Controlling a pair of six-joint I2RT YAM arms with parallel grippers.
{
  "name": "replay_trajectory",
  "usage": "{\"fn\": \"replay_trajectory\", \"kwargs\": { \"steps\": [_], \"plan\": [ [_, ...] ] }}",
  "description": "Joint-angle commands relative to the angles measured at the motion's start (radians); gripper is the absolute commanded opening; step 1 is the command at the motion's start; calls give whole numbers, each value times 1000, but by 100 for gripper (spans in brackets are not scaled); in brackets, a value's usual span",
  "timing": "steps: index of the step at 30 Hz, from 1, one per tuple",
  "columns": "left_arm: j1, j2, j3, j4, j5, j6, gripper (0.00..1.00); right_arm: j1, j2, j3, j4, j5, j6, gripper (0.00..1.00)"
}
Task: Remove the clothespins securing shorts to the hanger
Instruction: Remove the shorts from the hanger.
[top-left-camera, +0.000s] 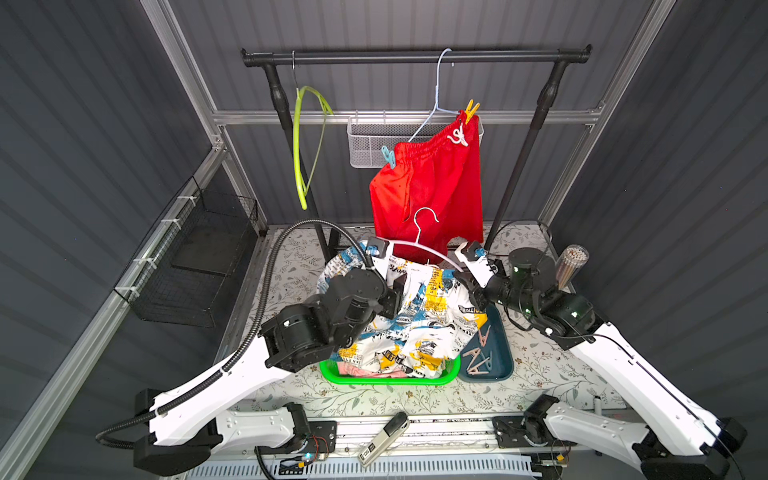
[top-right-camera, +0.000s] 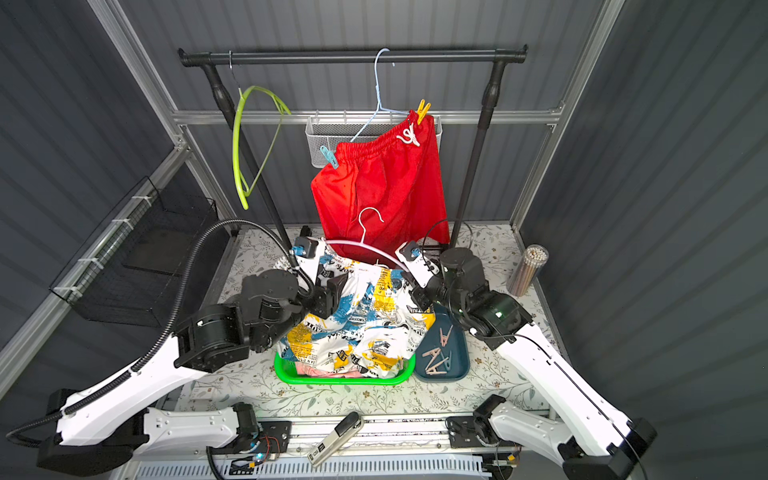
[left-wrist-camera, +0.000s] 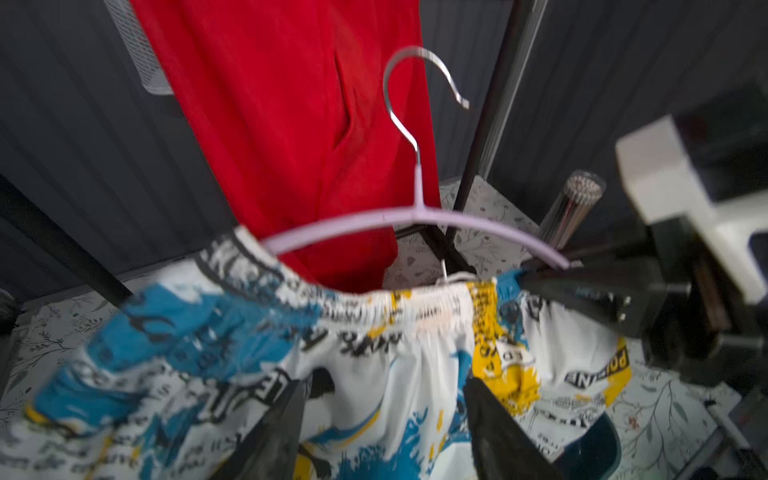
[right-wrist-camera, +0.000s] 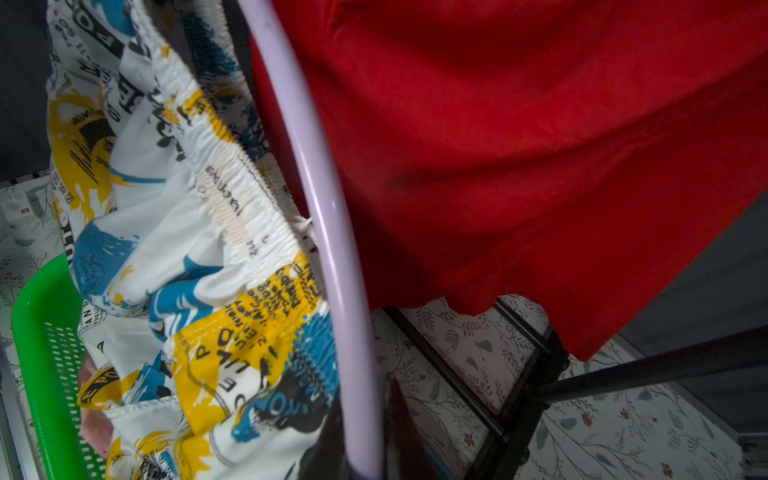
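The print shorts need to be pulled off the hanger, so my left gripper should next grab the waistband at the hanger end opposite my right gripper.
My right gripper (right-wrist-camera: 362, 399) is shut on the right end of a lilac hanger (top-left-camera: 419, 247), held low over the table. White newspaper-print shorts (top-left-camera: 415, 324) sag from it into a green basket (top-left-camera: 390, 379); their waistband (left-wrist-camera: 415, 307) droops below the bar, and I see no clothespin on it. My left gripper (left-wrist-camera: 388, 380) is open, its fingers apart in front of the print fabric. Behind, red shorts (top-left-camera: 432, 187) hang on a pale blue hanger (top-left-camera: 436, 95), pinned by a blue clothespin (top-left-camera: 388, 157) and a yellow clothespin (top-left-camera: 471, 110).
A teal tray (top-left-camera: 500, 361) right of the basket holds several beige-pink clothespins (top-left-camera: 478, 353). Pink fabric (top-left-camera: 353, 370) lies under the print shorts. A bare green hanger (top-left-camera: 307, 145) hangs on the black rail (top-left-camera: 415, 56). A mesh basket (top-left-camera: 365, 143) and a stick-filled jar (top-left-camera: 571, 266) stand behind.
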Motion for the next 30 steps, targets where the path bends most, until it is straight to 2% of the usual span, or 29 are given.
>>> {"fn": "replay_trajectory", "kwargs": {
  "steps": [1,9,15,18,21,23,26,30],
  "plan": [
    [36,97,85,-126,-39,-17,64,30,-36,2,8,91,0,0],
    [115,178,202,-230,-107,-32,64,70,-94,-7,-7,140,-9,0],
    [163,225,226,-260,-115,-40,55,91,-116,-15,-21,162,-12,0],
    [197,239,217,-224,-70,-29,45,103,-124,-18,-23,165,-11,0],
    [229,235,200,-173,8,-14,28,110,-132,-23,-24,180,-12,0],
    [244,229,195,-158,28,-9,13,111,-138,-26,-28,195,-15,0],
    [258,213,185,-154,34,-4,0,111,-147,-31,-30,209,-16,0],
    [277,178,154,-157,48,-2,0,113,-156,-40,-26,219,-13,0]
  ]
}}
